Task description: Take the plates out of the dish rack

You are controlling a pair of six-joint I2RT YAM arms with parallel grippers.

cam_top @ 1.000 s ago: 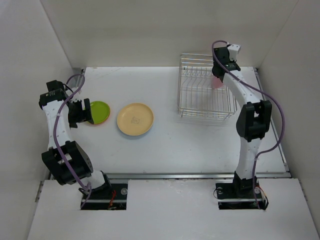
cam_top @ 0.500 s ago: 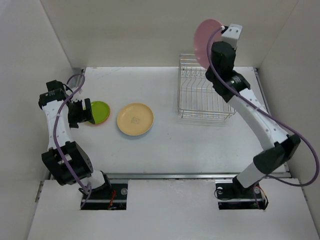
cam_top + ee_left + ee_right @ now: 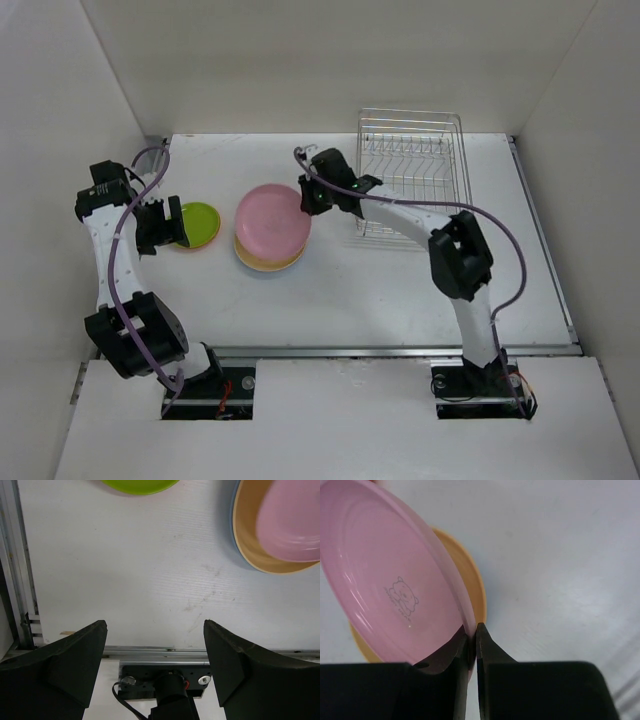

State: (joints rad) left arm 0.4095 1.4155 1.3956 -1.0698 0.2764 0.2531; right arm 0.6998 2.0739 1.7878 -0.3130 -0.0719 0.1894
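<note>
The near rim of the yellow plate (image 3: 268, 260) shows, and the tilted pink plate would drop off-centre onto it, so it is too early to open my right gripper; I should lower the pink plate about 6 cm and move it back about 3 cm toward my base first.
My right gripper (image 3: 312, 197) is shut on the rim of the pink plate (image 3: 272, 220). It holds the plate tilted just over the pale yellow plate (image 3: 268, 260), left of the dish rack (image 3: 412, 170), which holds no plates. In the right wrist view the gripper (image 3: 472, 632) pinches the pink plate (image 3: 385, 580) above the yellow one (image 3: 472, 587). A blue rim (image 3: 233, 522) shows under the yellow plate (image 3: 250, 545). The lime green plate (image 3: 198, 220) lies on an orange one (image 3: 190, 246). My left gripper (image 3: 165, 225) is open and empty beside the green plate.
White walls close in the table on the left, back and right. A metal rail (image 3: 400, 351) runs along the near edge. The left wrist view shows the left arm's base (image 3: 165, 680) beyond its open gripper (image 3: 155, 625).
My right arm lifted the pink plate out of the rack, swung it left and lowered it over the yellow plate. The left arm has barely moved.
</note>
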